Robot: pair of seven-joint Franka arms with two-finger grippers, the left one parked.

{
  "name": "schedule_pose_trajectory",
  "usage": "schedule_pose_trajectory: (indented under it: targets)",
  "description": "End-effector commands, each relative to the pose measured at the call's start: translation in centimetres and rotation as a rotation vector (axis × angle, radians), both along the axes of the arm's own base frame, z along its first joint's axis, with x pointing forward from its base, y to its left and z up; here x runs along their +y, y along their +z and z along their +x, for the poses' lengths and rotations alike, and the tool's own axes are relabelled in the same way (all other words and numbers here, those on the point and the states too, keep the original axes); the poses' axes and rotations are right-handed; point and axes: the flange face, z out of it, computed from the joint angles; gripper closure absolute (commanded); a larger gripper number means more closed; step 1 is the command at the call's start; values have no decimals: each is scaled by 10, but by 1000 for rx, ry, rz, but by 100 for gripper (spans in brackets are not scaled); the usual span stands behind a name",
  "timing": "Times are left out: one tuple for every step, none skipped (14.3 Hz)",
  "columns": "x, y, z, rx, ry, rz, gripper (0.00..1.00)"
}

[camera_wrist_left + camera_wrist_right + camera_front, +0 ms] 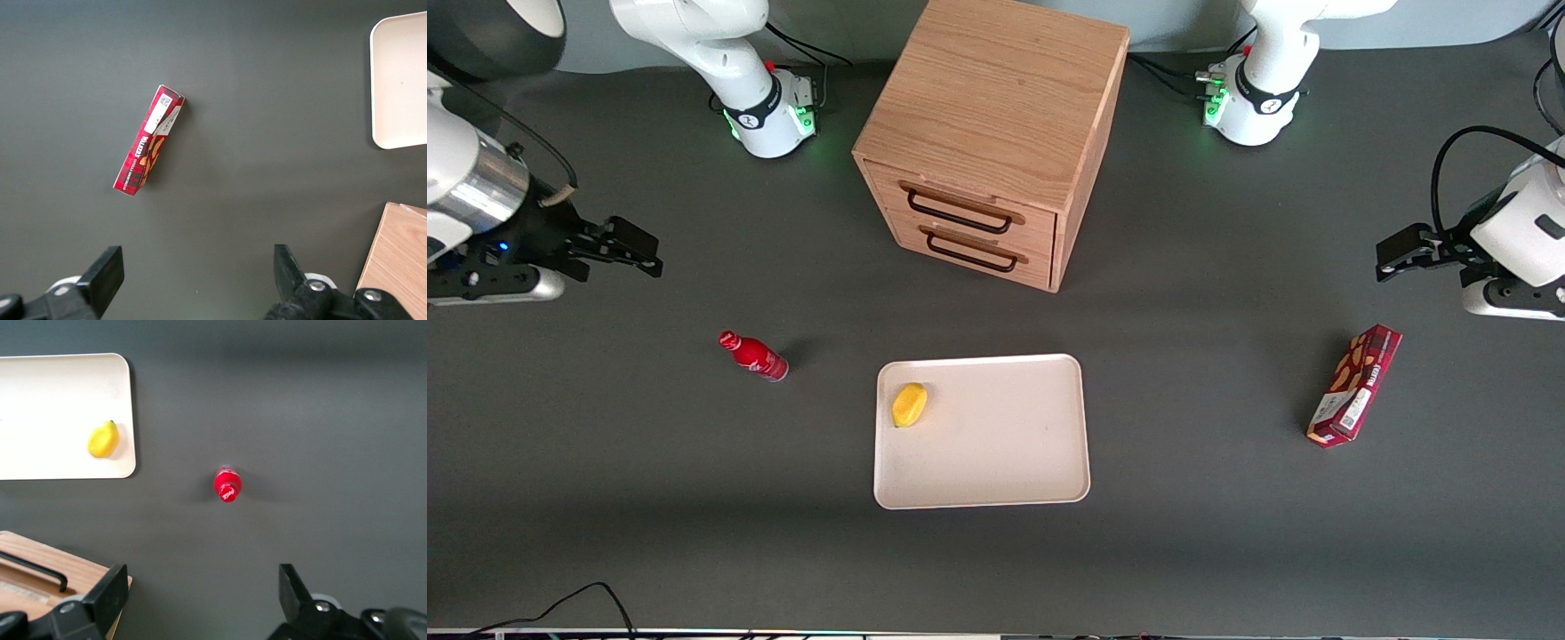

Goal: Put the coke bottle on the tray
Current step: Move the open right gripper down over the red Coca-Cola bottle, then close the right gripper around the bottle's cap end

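My gripper should next grab the coke bottle by its red cap (pixel 728 340). Then it can place the bottle on the tray (pixel 996 462).
The coke bottle (pixel 753 356), small and red with a red cap, stands upright on the dark table; the right wrist view shows it from above (pixel 227 484). The cream-white tray (pixel 996 462) lies near the middle of the table, beside the bottle toward the parked arm's end, and shows in the right wrist view (pixel 40 393). My gripper (pixel 633 252) hangs open and empty above the table at the working arm's end, farther from the front camera than the bottle and well apart from it. Its fingers (pixel 110 597) are spread wide with nothing between them.
A yellow lemon-like fruit (pixel 910 404) lies on the tray near the edge closest to the bottle. A wooden two-drawer cabinet (pixel 996 133) stands farther from the front camera than the tray. A maroon snack box (pixel 1354 385) lies toward the parked arm's end.
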Motion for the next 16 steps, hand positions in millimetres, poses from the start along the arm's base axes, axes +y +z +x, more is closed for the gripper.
schedule_pose_trajectory:
  targets:
    - [-6, -39, -1, 2, -3, -8, 1]
    - [-10, -54, 0, 7, -2, -8, 2]
    - [-10, -70, 1, 10, -1, -8, 2]
    - [-10, -85, 1, 5, -2, -8, 1]
    - [-11, -99, 1, 1, -1, -7, 0]
    - [-11, -115, 1, 4, 1, -8, 0]
    - [-11, -127, 2, 3, 3, -13, 0]
    - [-11, -138, 5, 3, 8, -13, 0]
    - [-11, -150, 9, 13, 26, -13, 0]
    - [-13, -160, 12, 21, 36, -11, 0]
    - [-14, -169, 15, 19, 36, -11, 0]
    - [-13, -179, 16, 25, 40, -12, 0]
    - [-13, -187, 15, 24, 40, -12, 0]
    - [-14, -196, 13, 22, 50, -15, 0]
    - [-14, -207, 9, 18, 69, -16, 0]
    - [-15, -214, 7, 10, 71, -15, 0]
